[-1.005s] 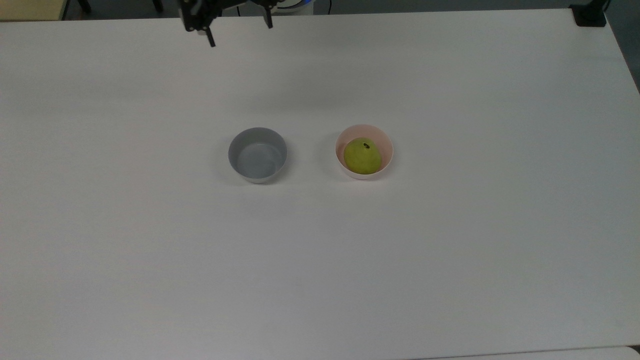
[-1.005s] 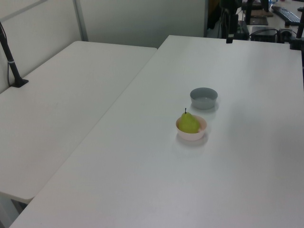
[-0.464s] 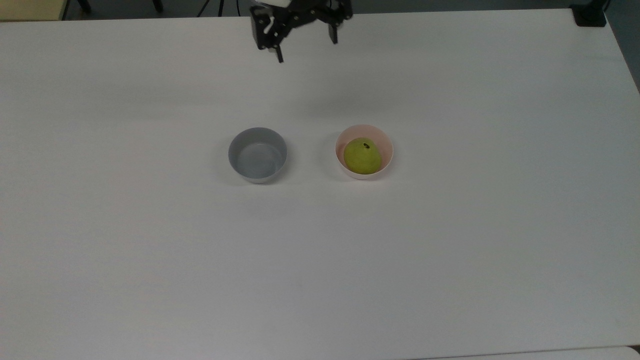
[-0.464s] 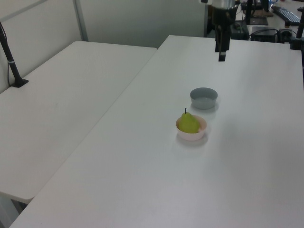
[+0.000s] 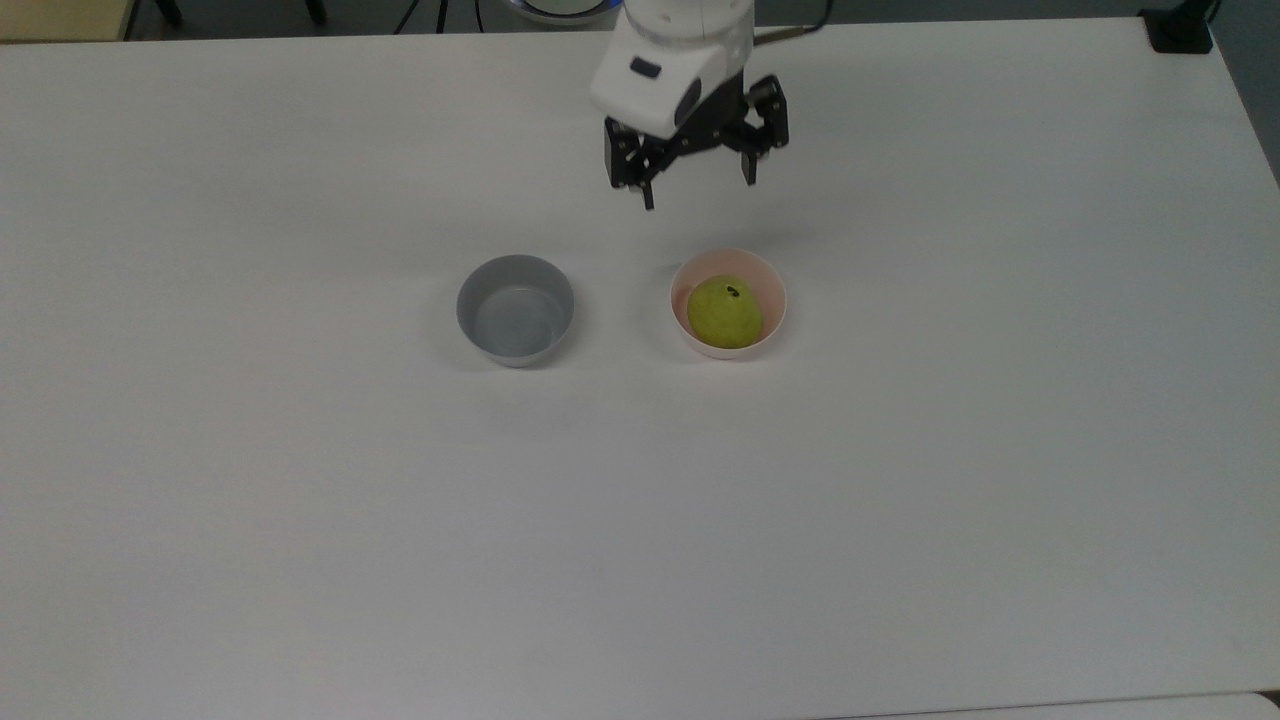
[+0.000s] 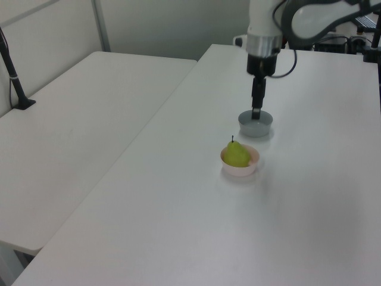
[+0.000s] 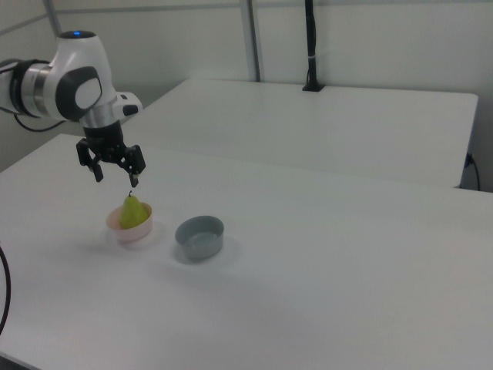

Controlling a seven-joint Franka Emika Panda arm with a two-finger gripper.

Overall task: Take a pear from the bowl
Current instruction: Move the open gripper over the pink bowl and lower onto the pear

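The robot needs to lift the pear out of the pale pink bowl (image 6: pixel 240 171), so its gripper should next grab the yellow-green pear around its wide body.
A yellow-green pear (image 5: pixel 725 312) with a short dark stem stands upright in the pale pink bowl (image 5: pixel 728 260) near the table's middle. My gripper (image 5: pixel 699 190) hangs open in the air with nothing between its fingers. In the top view it is just above the bowl's far rim, slightly to the left. The right view has the gripper (image 7: pixel 116 179) a short way over the pear (image 7: pixel 133 212) and bowl (image 7: pixel 132 233). From the left view, the gripper (image 6: pixel 256 110) overlaps the grey bowl behind the pear (image 6: pixel 237 154) and pink bowl (image 6: pixel 240 171).
An empty grey bowl (image 5: pixel 515 275) stands at the top view's left of the pink one, a bowl's width away. The white table (image 5: pixel 900 500) stretches wide around both. A second white table (image 6: pixel 89 119) adjoins it, with a black post (image 7: pixel 310 46) clamped at its edge.
The arm has swung in from the table's far edge, rightward and nearer in the top view, and lowered, bringing the open gripper close above the pink bowl. Bowls and pear have not moved.
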